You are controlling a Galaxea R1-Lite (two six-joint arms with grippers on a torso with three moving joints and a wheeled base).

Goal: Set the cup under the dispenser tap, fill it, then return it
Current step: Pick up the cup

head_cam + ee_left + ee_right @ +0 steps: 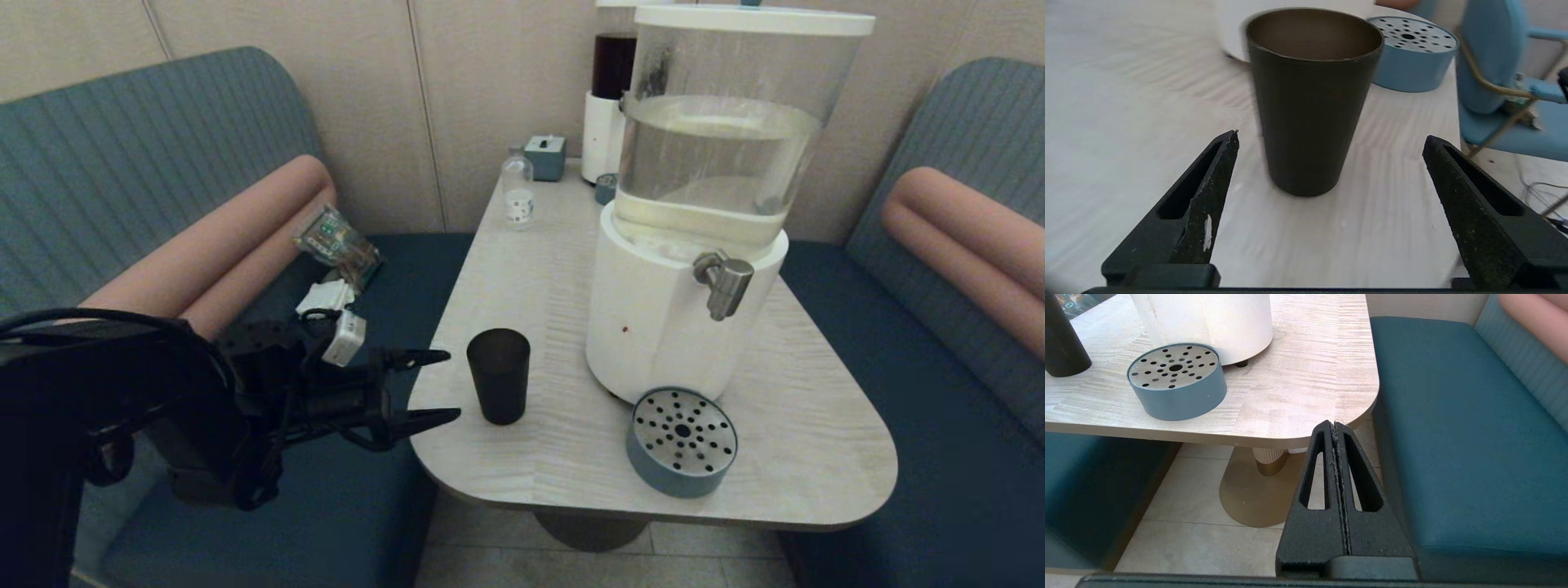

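Note:
The cup is wide at its rim (499, 338), so my left gripper needs to grab the cup next by its narrower lower body (502, 392), where my fingers fit.
The dark tapered cup (498, 374) stands upright and empty on the pale table (531, 269), left of the white dispenser base. It fills the middle of the left wrist view as the cup (1308, 102). My left gripper (451, 388) is open at the table's left edge, just short of the cup, its fingertips (1228, 143) wide apart and touching nothing. The steel dispenser tap (723, 282) juts from the white base (653, 318) of the clear water tank (722, 122). My right gripper (1334, 425) is shut and empty, parked below the table's front right corner, out of the head view.
A blue round drip tray (682, 441) with a perforated steel top sits in front of the base, a little left of the tap. A small clear bottle (518, 193), a blue box (545, 157) and the dark-liquid dispenser (611, 90) stand at the back. Teal benches flank the table.

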